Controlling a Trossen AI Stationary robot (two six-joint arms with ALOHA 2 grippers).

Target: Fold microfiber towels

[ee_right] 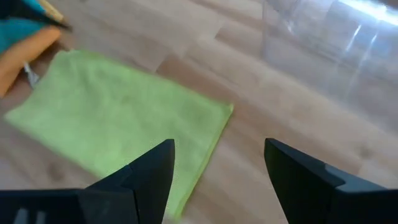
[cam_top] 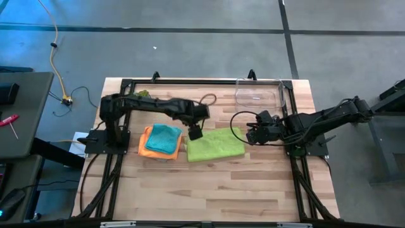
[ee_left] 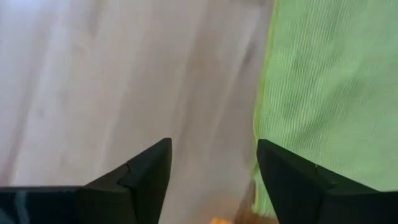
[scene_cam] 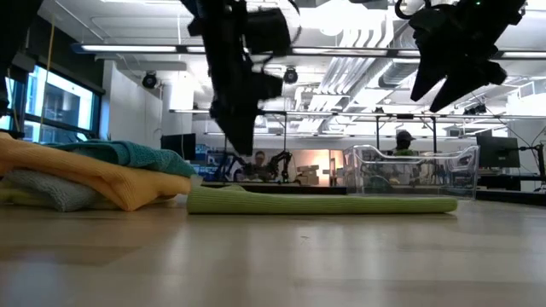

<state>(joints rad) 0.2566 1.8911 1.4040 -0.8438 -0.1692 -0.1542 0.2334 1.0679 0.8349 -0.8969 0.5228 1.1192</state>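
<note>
I should next use my right gripper to pinch the lime green towel (cam_top: 215, 144) by its short side edge (cam_top: 243, 142), because the towel lies flat and slack.
A lime green towel (cam_top: 215, 144) lies folded flat on the table's middle; it also shows in the low view (scene_cam: 324, 204) and the right wrist view (ee_right: 118, 137). Left of it sits a stack of folded towels, teal (cam_top: 164, 137) on top of orange (cam_top: 147, 149), with grey (scene_cam: 47, 189) under them. My left gripper (cam_top: 195, 133) hangs open above the gap between the stack and the lime towel's left edge (ee_left: 264, 106), touching nothing. My right gripper (cam_top: 253, 134) hovers open just right of the lime towel.
A clear plastic bin (cam_top: 259, 92) stands at the table's far right. A small green object (cam_top: 142, 93) lies near the far edge. The near half of the wooden table (cam_top: 209, 190) is bare.
</note>
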